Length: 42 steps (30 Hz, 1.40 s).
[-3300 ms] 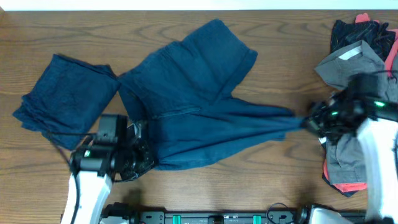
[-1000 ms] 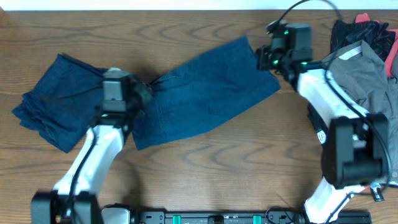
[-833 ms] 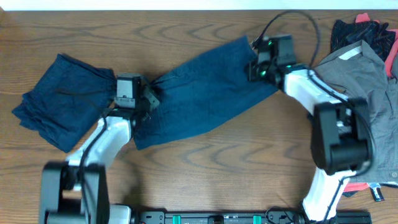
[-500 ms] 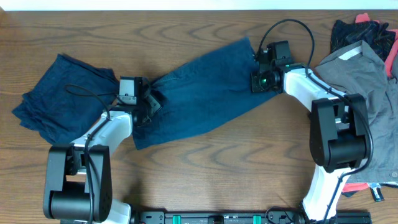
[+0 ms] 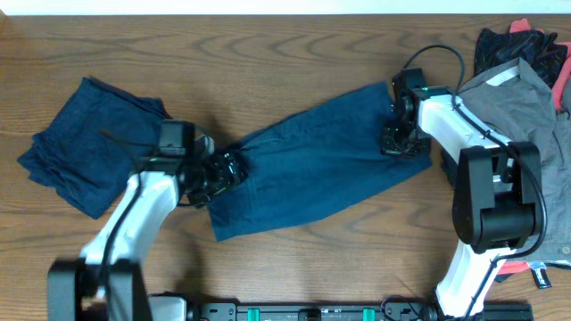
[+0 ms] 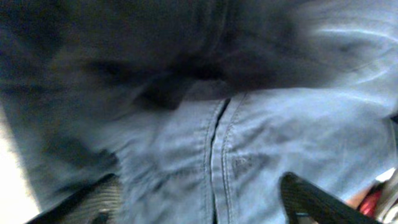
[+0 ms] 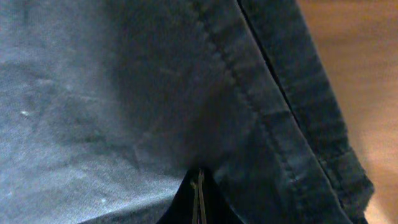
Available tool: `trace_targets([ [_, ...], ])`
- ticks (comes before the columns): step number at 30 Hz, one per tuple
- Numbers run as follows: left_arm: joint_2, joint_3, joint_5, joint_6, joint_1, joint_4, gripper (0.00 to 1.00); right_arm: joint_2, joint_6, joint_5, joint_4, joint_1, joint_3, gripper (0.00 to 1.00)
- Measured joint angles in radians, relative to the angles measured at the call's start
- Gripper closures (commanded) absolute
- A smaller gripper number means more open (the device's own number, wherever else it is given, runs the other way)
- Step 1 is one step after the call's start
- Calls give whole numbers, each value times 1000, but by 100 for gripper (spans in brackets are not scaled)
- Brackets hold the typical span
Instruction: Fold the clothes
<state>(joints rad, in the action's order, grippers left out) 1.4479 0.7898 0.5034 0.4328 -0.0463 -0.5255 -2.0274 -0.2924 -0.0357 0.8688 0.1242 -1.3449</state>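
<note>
I will next grab the dark navy garment with my left gripper by its end (image 6: 180, 143) at the stitched seam (image 6: 216, 152). Then I can fold that end over the rest of the garment.
A large dark navy garment (image 5: 312, 160) of the clothes lies folded in a slanted band across the middle of the table. My left gripper (image 5: 227, 169) hovers open over its left end. In the left wrist view its fingers (image 6: 93, 200) stand wide apart above a stitched seam (image 6: 214, 155), holding nothing. My right gripper (image 5: 396, 143) sits at the garment's right end, near the hem (image 7: 280, 106). Its jaws (image 7: 199, 186) are pressed together, pinching the navy cloth.
A folded navy piece (image 5: 85, 156) lies at the far left. At the right edge is a pile with a grey collared shirt (image 5: 517, 89), a black item (image 5: 504, 40) and coral-red fabric (image 5: 500, 267). Both arm bases stand at the front edge.
The left gripper has opened and let go of the garment's left end. The right gripper has moved right and toward the front, dragging the whole garment with it.
</note>
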Motion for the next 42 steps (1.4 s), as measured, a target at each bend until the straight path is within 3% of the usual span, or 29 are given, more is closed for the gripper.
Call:
trace_targets([
  [1,-43,1,-13,-14,8,-16,0,5,-5,-13,2,-6,6,89],
  [2,-79,2,-30,-24,14,-40,0,11,-13,-25,3,-14,12,66],
  [3,-108,2,-51,-25,20,-74,2,20,-18,-32,3,-20,18,1],
  [8,-141,-10,-153,16,22,-173,2,148,-7,-51,2,-30,32,1],
  [13,-99,-84,-187,52,23,-52,2,319,19,-24,-7,-30,32,1],
  [19,-8,-153,-152,67,23,120,0,391,26,-11,4,-30,32,1],
  [21,8,-151,-122,70,24,182,11,392,27,-3,6,-30,32,2],
  [23,36,-147,-84,74,24,217,32,392,27,4,8,-30,32,2],
  [26,84,-145,-12,69,25,244,75,392,27,16,8,-30,32,1],
  [27,97,-147,2,66,25,242,89,392,29,24,8,-30,32,2],
  [28,105,-150,13,68,25,241,94,392,34,32,8,-30,32,5],
  [30,114,-159,38,64,26,238,94,392,65,67,8,-30,32,19],
  [32,111,-159,51,64,29,223,94,392,100,109,3,-30,32,62],
  [33,109,-151,56,64,33,190,94,392,113,132,-1,-30,32,89],
  [34,104,-143,58,64,36,154,94,392,124,151,-7,-30,32,99],
  [42,-17,58,58,31,46,-209,94,392,222,296,-46,17,33,99],
])
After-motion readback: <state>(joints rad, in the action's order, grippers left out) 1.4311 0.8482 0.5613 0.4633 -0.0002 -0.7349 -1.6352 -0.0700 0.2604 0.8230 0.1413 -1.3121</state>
